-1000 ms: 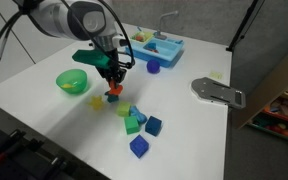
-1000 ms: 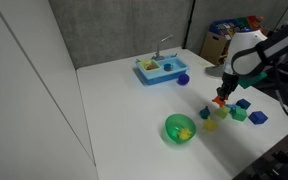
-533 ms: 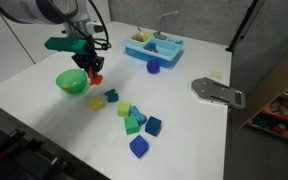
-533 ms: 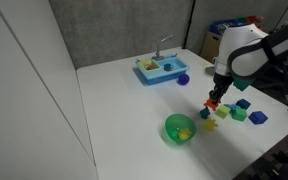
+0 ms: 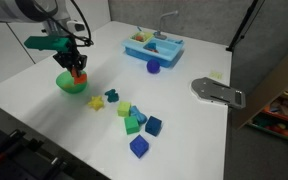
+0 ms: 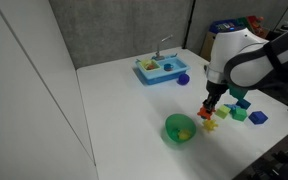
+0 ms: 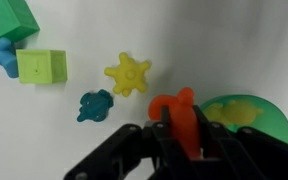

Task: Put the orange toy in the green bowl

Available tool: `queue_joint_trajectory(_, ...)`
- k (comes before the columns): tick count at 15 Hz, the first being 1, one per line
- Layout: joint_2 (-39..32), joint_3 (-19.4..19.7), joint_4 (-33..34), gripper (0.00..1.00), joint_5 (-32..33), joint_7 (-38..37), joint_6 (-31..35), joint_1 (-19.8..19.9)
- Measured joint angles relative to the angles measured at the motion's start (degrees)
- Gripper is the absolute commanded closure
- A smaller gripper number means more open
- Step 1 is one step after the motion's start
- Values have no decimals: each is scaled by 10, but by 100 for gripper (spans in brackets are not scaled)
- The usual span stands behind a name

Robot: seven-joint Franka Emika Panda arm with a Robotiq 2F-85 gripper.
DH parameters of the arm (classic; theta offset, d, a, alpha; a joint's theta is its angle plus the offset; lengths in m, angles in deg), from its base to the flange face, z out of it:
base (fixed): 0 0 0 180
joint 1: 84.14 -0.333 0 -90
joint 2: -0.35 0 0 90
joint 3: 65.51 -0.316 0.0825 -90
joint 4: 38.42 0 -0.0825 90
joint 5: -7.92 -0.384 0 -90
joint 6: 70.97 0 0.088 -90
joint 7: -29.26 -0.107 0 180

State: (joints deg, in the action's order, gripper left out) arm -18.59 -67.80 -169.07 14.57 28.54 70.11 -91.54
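Note:
The orange toy (image 5: 78, 74) needs to go about 7 cm to the left and about 3 cm down to the green bowl's opening next, before its release. The toy hangs short and would come down beside the bowl if I opened now.
My gripper (image 7: 182, 130) is shut on the orange toy (image 7: 176, 112), held in the air. In an exterior view the gripper (image 5: 76, 68) hangs just short of the green bowl (image 5: 71, 84) with the orange toy (image 5: 78, 74) between its fingers. In an exterior view the gripper (image 6: 211, 106) holds the orange toy (image 6: 207, 113) just right of the green bowl (image 6: 180, 128). In the wrist view the green bowl (image 7: 246, 118) lies at the right edge with a yellow piece inside it.
A yellow star toy (image 7: 128, 74), a teal toy (image 7: 96, 105) and a yellow-green cube (image 7: 43, 67) lie on the white table. More blocks (image 5: 136, 122) lie nearby. A blue tray (image 5: 153, 47) stands at the back, a purple ball (image 5: 153, 68) before it.
The gripper has carried the orange toy from above the block cluster across the table to just short of the green bowl. The blocks on the table have not moved.

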Motion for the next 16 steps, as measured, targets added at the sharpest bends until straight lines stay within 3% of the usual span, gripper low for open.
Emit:
queue_joint_trajectory(3, 1, 0, 0, 74, 0, 0, -2, 1)
queue_joint_trajectory(4, 1, 0, 0, 92, 0, 0, -2, 1)
queue_joint_trajectory(16, -15, -26, 29, 92, 5, 0, -6, -27)
